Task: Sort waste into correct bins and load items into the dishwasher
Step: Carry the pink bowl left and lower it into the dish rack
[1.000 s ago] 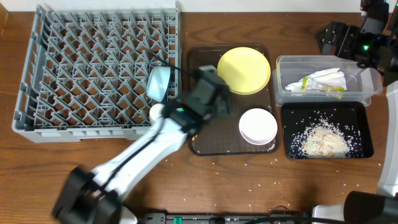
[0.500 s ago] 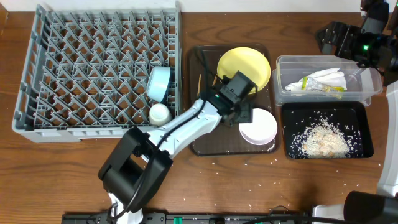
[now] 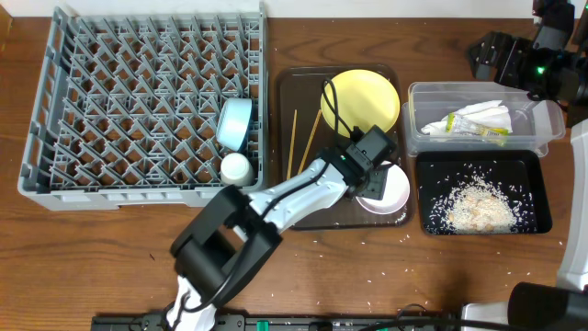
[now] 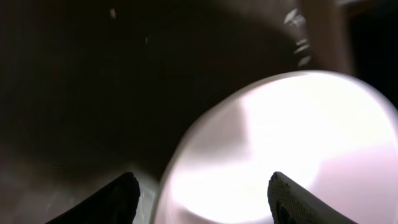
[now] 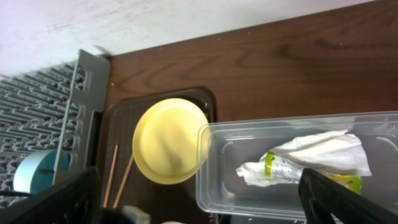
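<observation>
My open fingers stop above the white bowl's rim, which is between them. My left gripper should go about 4 cm outward and about 3 cm to the left first and then close on the bowl's rim.
My left gripper (image 3: 377, 175) is open over the white bowl (image 3: 386, 191) on the brown tray; in the left wrist view its fingers (image 4: 121, 199) straddle the bowl's near rim (image 4: 280, 143). The yellow plate (image 3: 360, 103) and chopsticks (image 3: 301, 142) lie on the same tray. The light blue bowl (image 3: 234, 124) and small white cup (image 3: 236, 167) stand in the grey rack (image 3: 119, 92). Napkin (image 3: 482, 115) and wrapper (image 3: 491, 133) lie in the clear tub (image 3: 415, 129); rice (image 3: 478, 204) lies in the black tray (image 3: 441, 170). My right gripper (image 3: 496, 57) is open and empty at the back right.
The brown serving tray (image 3: 292, 92) sits between rack and bins. Loose rice grains (image 3: 367, 276) are scattered on the table in front. The right wrist view shows the plate (image 5: 169, 140), tub (image 5: 298, 165) and rack edge (image 5: 87, 93) from above.
My left gripper has moved right from the rack's edge across the brown tray to the white bowl. The chopsticks are now uncovered. The right arm has not moved.
</observation>
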Controlling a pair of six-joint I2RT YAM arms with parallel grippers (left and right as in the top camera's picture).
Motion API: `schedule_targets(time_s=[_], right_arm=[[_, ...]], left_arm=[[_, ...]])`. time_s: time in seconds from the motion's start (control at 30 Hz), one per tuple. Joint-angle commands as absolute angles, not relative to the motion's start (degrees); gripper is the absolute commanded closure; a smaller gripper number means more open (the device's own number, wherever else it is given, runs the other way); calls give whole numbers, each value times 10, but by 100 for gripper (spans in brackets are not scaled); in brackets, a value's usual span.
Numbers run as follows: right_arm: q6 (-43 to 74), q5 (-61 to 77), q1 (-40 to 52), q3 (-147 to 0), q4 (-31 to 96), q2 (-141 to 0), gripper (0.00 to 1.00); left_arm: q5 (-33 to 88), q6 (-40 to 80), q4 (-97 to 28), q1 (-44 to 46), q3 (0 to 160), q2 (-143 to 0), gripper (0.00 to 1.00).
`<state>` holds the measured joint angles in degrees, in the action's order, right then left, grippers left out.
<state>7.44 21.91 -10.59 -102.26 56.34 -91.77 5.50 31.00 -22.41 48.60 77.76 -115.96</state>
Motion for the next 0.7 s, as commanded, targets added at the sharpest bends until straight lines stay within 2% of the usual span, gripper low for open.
schedule_targets(time_s=[0.0,0.1,0.27,0.37,0.53,0.67], right_arm=[[81,223,-109,-1023,564,-914,1],[81,223,-109,-1023,564,-914,1],[81,223,-109,-1023,564,-914,1],[81,223,-109,-1023,564,-914,1],[81,223,-109,-1023,564,-914,1],[81,223,-109,-1023,564,-914,1]], left_arm=[[35,294,-218,481,787,-1171,35],[34,295,-217,481,787,-1176,43],[28,344,-216,470,787,-1197,46],[68,368,-217,441,787,-1210,58],[101,380,-226,418,786,-1215,92],[100,380,-226,420,786,-1208,93]])
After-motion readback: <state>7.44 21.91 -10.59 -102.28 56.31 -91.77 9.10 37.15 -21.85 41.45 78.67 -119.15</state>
